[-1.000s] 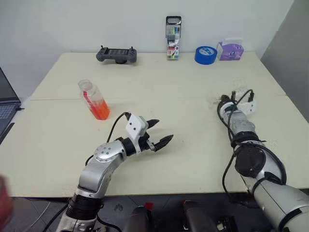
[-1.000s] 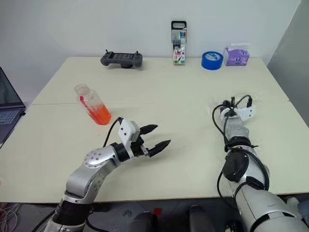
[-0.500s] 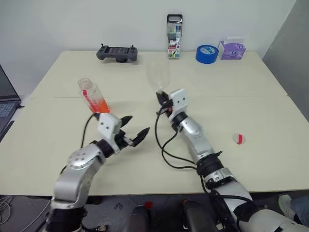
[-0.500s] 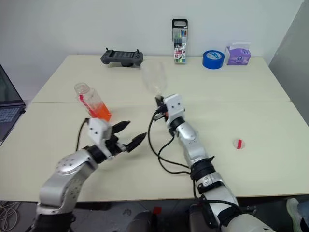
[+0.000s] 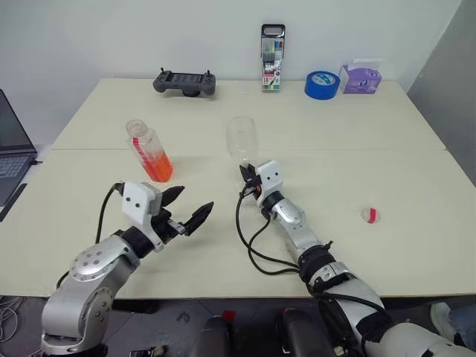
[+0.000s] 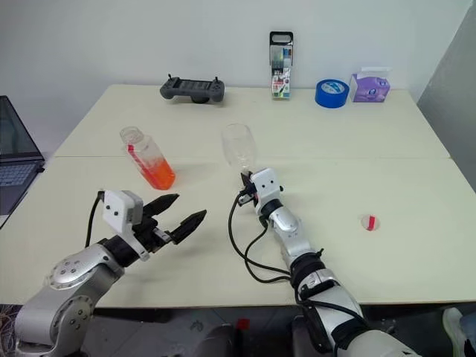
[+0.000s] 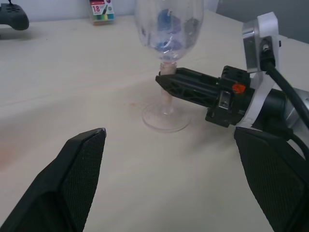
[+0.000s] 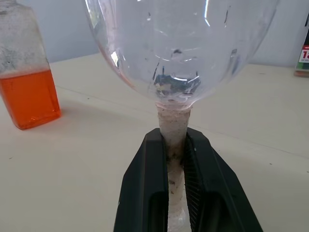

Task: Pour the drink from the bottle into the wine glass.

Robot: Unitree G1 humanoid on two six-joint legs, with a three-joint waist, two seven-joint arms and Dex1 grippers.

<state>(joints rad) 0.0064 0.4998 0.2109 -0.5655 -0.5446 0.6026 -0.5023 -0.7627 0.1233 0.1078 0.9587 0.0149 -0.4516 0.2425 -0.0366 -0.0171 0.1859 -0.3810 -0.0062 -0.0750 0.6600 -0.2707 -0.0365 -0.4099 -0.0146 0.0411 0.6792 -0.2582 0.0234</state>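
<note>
My left gripper grabs the uncapped bottle around its body point(image 5: 150, 152) next, below the bottle's opening, to pour the orange-red drink point(image 5: 158, 167) into the wine glass.
The wine glass point(image 5: 241, 138) stands upright at the table's middle, its bowl dry and its foot point(image 7: 165, 119) on the tabletop. My right gripper point(image 5: 248, 170) is shut on the glass's thin stem point(image 8: 174, 126), one black finger point(image 8: 145, 193) on each side. The bottle point(image 5: 151, 152) stands uncapped to the left of the glass, its lower half filled with the orange-red drink point(image 8: 29, 99). My left gripper point(image 5: 195, 199) hovers open in front of the bottle, pointing toward the glass, with nothing between its fingers point(image 7: 82, 183).
A red-and-white cap point(image 5: 370, 215) lies on the table's right side. Along the far edge stand a game controller point(image 5: 184, 82), a marker pack point(image 5: 272, 58), a blue tape roll point(image 5: 321, 84) and a purple tissue box point(image 5: 361, 78). A laptop point(image 5: 11, 160) sits at the left.
My right arm has swung in from the right side to the middle with the glass and set it upright. The left gripper has drawn back to the left, still open.
</note>
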